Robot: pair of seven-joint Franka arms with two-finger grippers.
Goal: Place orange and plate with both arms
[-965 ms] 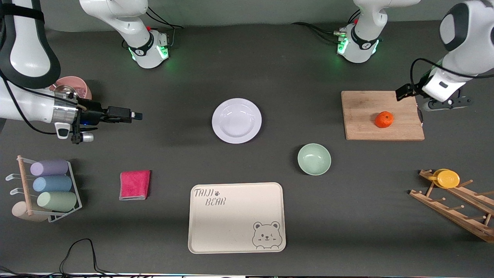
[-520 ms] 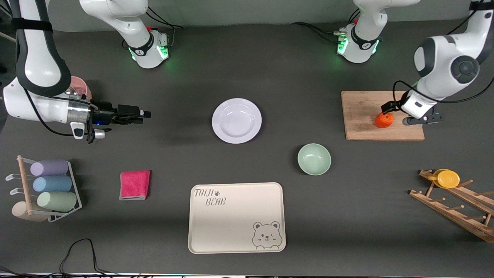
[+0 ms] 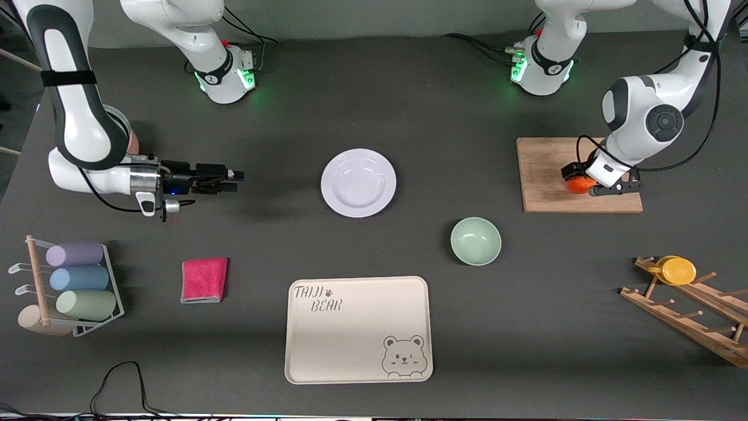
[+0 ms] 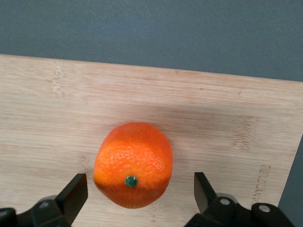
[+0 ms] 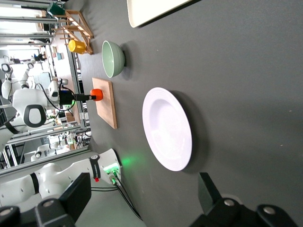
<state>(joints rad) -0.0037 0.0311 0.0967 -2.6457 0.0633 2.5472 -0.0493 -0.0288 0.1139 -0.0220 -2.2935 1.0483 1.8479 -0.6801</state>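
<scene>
The left gripper is ready to close now and would hold the orange (image 3: 578,186), which is between its fingers, low over the cutting board (image 3: 546,175).
The orange (image 3: 578,186) lies on a wooden cutting board (image 3: 546,175) toward the left arm's end of the table. My left gripper (image 3: 588,181) is low over it and open. In the left wrist view the orange (image 4: 133,164) sits between the two fingers (image 4: 75,194) with a gap on each side. The white plate (image 3: 358,182) lies mid-table. My right gripper (image 3: 235,180) is open and empty, level, pointing at the plate from the right arm's end, well short of it. The plate (image 5: 168,128) also shows in the right wrist view ahead of the gripper (image 5: 142,194).
A pale-green bowl (image 3: 475,241) and a cream bear tray (image 3: 358,329) lie nearer the camera than the plate. A pink cloth (image 3: 204,280) and a rack of cups (image 3: 64,286) lie at the right arm's end. A wooden rack with a yellow cup (image 3: 678,271) stands at the left arm's end.
My left gripper has come almost straight down around the orange. My right gripper has moved along the table toward the plate.
</scene>
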